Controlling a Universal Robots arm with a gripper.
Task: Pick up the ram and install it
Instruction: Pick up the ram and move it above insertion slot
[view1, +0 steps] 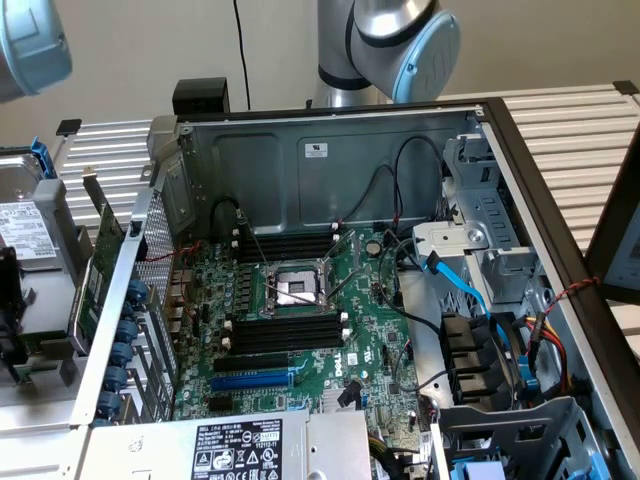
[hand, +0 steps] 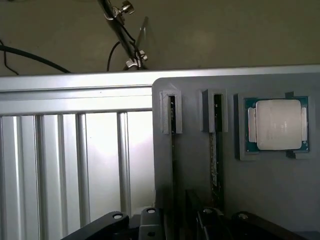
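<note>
My gripper is to pick up the ram next by its upper edge (hand: 174, 185) to install it, because the ram's ends are sunk in the grey holder's narrow slot (hand: 172, 112).
In the wrist view two rams stand on edge in a grey holder (hand: 200, 170). One ram (hand: 173, 125) sits in one narrow slot, a second ram (hand: 216, 150) in the slot beside it. My gripper (hand: 175, 220) hangs just over the first ram, its dark fingers (hand: 152, 217) apart on either side of the stick's thin edge, and it holds nothing. In the exterior view the open computer case shows the green motherboard (view1: 370, 340) with black memory slots (view1: 285, 330) below the processor socket (view1: 295, 287) and more above it.
A processor chip (hand: 277, 124) lies in a pocket of the holder next to the rams. A ribbed metal table top (hand: 75, 165) borders the holder. Cables (view1: 470, 290) and drive bays crowd the case at the exterior view's right. The arm's base (view1: 390, 45) stands behind the case.
</note>
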